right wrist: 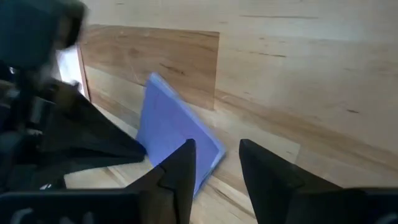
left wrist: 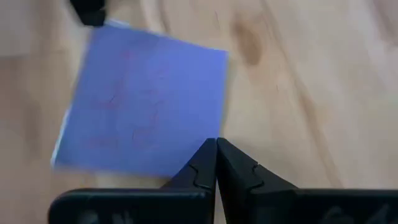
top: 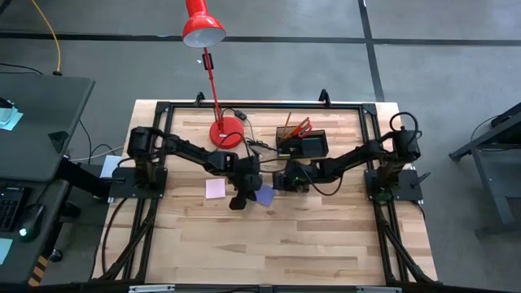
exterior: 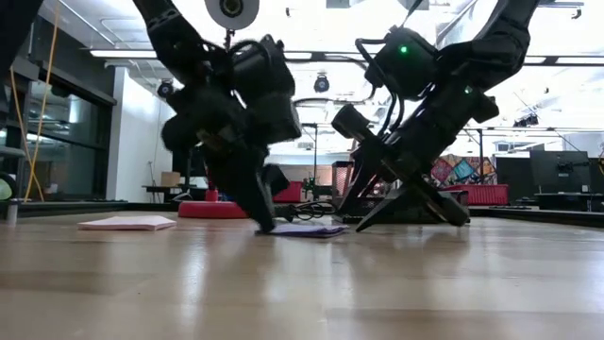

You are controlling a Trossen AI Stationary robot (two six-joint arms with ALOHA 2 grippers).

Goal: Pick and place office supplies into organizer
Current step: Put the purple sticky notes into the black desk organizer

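My right gripper grabs the purple pad by its raised corner edge (right wrist: pixel 211 149) next, to put the pad away in the black organizer.
A purple sticky-note pad (top: pixel 265 194) lies on the wooden table between my two grippers. A pink pad (top: pixel 215 189) lies flat just to its left. The black organizer (top: pixel 313 147) stands farther back, with red-handled scissors (top: pixel 304 125) and orange pencils sticking up from it. My left gripper (left wrist: pixel 216 144) is shut, its tips at one corner of the purple pad (left wrist: pixel 146 99). My right gripper (right wrist: pixel 217 163) is open, and another corner of the pad (right wrist: pixel 174 134) reaches between its fingers. My left gripper sets its shut fingertips (left wrist: pixel 208 155) against a corner of the purple pad (left wrist: pixel 210 127), slanting down from the table's left. In the low view the tip (exterior: pixel 265 225) meets the table at the pad's left end (exterior: pixel 283 229). The pad lies on the table. My right gripper has one finger (right wrist: pixel 180 168) overlapping the pad's edge; I cannot tell whether it touches.
A red desk lamp stands with its round base (top: pixel 227 133) behind the left arm and its head (top: pixel 202 28) beyond the far edge. A black cable (top: pixel 259 146) runs between the base and the organizer. Bare wood stretches along the table's near half (top: pixel 269 244).
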